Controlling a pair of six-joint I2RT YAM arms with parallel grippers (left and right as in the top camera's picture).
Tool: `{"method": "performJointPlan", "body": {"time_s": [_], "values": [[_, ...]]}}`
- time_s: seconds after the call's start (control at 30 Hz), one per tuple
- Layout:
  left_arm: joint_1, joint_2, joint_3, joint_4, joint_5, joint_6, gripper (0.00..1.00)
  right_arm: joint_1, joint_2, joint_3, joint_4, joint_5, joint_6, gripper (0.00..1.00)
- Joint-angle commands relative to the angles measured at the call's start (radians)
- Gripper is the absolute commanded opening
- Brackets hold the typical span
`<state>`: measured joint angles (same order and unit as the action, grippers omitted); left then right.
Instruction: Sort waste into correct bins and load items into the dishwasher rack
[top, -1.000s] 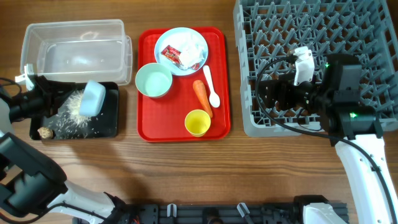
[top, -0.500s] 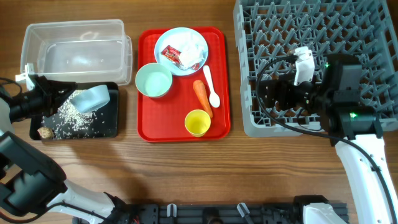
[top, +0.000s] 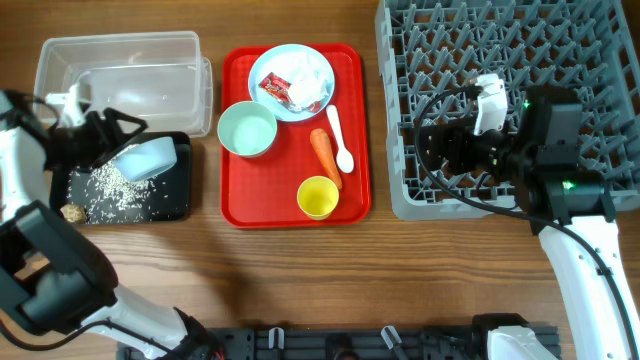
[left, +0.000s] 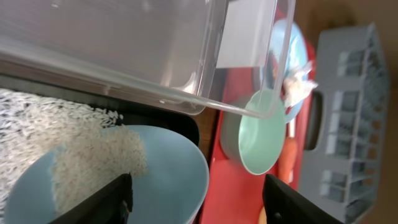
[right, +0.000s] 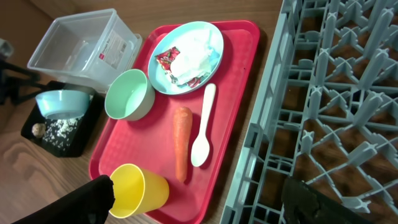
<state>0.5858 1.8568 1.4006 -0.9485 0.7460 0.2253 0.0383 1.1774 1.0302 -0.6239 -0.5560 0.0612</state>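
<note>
The left gripper is above the tilted bowl's rim, so it isn't time to close yet. The left gripper should lower first, then close on the bowl.
A pale blue bowl (top: 146, 158) lies tilted in the black tray (top: 178, 196) with some rice still in it (left: 99, 162). My left gripper (top: 124, 138) stands open just left of the bowl and higher up, its jaws wide above the level of the rim (left: 198, 205) and not touching it. Loose rice (top: 108, 186) and a small brown lump (top: 70, 212) lie in the black tray. The clear tub (top: 120, 75) stands behind it. My right gripper (top: 412, 148) hangs open and empty over the grey rack's (top: 510, 100) left edge, well to the right of the yellow cup (right: 140, 190).
The red serving tray (top: 240, 205) holds a plate (top: 322, 62) with a red wrapper (top: 272, 88) and a white tissue (top: 305, 85), a mint bowl (top: 247, 130), a carrot (top: 325, 155), a white spoon (top: 340, 140) and the yellow cup (top: 318, 197).
My left gripper has opened and let go of the bowl, which now rests in the black tray after rice spilled out. The left arm drew back toward the tub. The right arm is still.
</note>
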Motion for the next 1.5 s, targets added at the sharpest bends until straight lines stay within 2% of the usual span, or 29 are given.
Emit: {"method": "performJointPlan", "body": {"time_s": [0.0, 0.17, 0.6, 0.93, 1.1, 1.3, 1.47], "values": [[-0.057, 0.01, 0.017, -0.001, -0.126, 0.059, 0.68, 0.003, 0.005, 0.019, 0.006, 0.01, 0.026, 0.89], [-0.1, 0.01, 0.017, -0.048, -0.191, 0.059, 0.68, 0.003, 0.005, 0.019, 0.008, 0.01, 0.028, 0.89], [-0.113, 0.01, 0.017, -0.112, -0.19, 0.051, 0.56, 0.003, 0.005, 0.019, 0.009, 0.01, 0.028, 0.89], [-0.217, 0.01, 0.017, -0.107, -0.195, 0.04, 0.53, 0.003, 0.005, 0.019, 0.006, 0.01, 0.029, 0.89], [-0.258, 0.01, 0.017, -0.112, -0.343, -0.077, 0.49, 0.003, 0.005, 0.019, 0.01, 0.01, 0.028, 0.88], [-0.286, 0.01, 0.017, -0.105, -0.41, -0.179, 0.46, 0.003, 0.005, 0.019, 0.035, 0.006, 0.076, 0.88], [-0.309, 0.01, 0.015, -0.101, -0.618, -0.336, 0.43, 0.003, 0.005, 0.019, 0.036, 0.006, 0.072, 0.89]]}}
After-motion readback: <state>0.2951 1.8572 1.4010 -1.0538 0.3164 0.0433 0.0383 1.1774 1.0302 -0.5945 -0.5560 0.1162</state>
